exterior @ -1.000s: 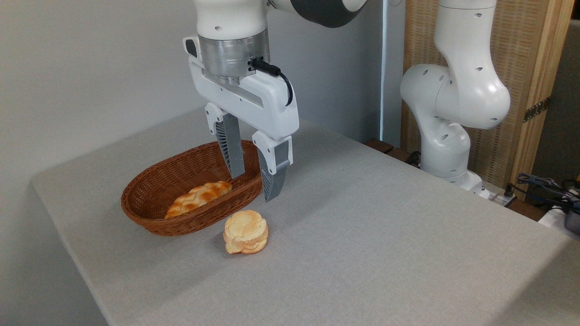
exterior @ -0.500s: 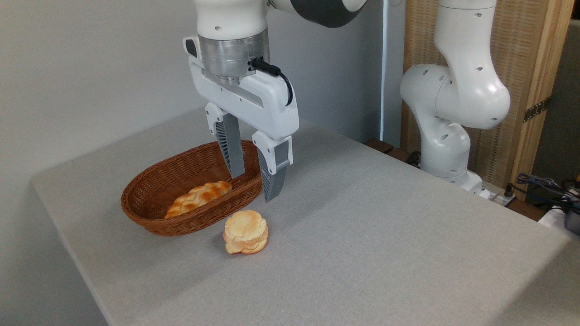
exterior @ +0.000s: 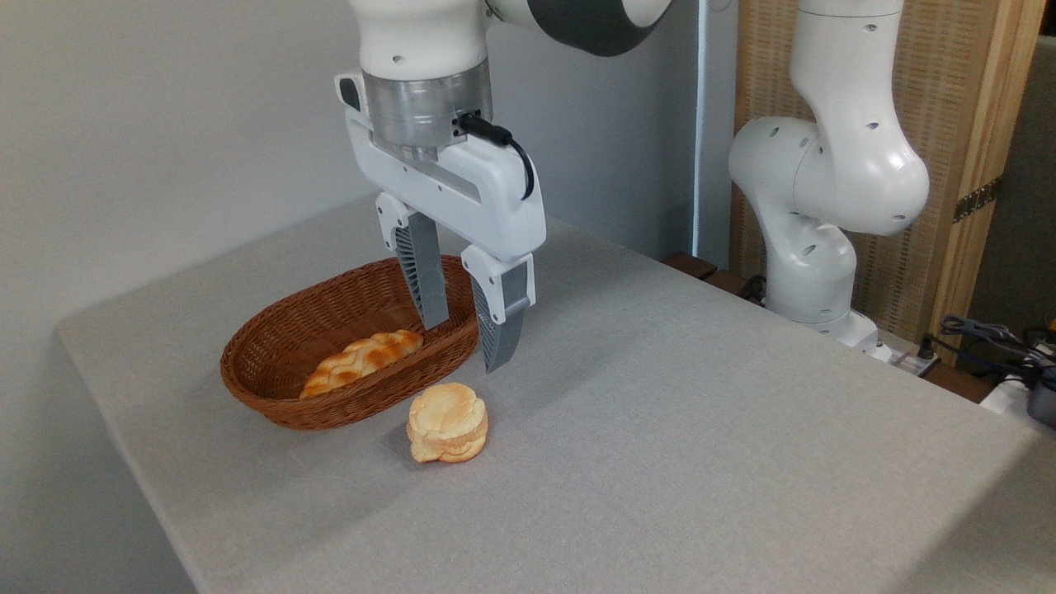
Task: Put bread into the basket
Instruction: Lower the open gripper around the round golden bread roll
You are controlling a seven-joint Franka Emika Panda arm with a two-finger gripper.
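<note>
Next, my gripper will grip the bread [exterior: 448,423] by its lobed sides to put it into the basket [exterior: 285,396].
The bread [exterior: 448,423], a small round lobed bun, pale golden with browner edges, lies on the grey tablecloth just in front of the basket's right end. The basket [exterior: 285,396] is an oval reddish-brown wicker one, left of centre. My gripper [exterior: 464,346] hangs open above the basket's right rim, a short way above and behind the bun, with nothing between its grey fingers. One finger [exterior: 422,280] is over the basket, the other finger [exterior: 500,322] is just outside its rim.
A long braided golden loaf [exterior: 360,360] lies inside the basket. The arm's white base [exterior: 813,239] stands at the table's far right edge, with cables [exterior: 990,338] beyond it. The table's left edge [exterior: 107,412] runs close to the basket.
The gripper has sunk slightly and shifted a touch to the right. The bun, the loaf and the basket have not moved.
</note>
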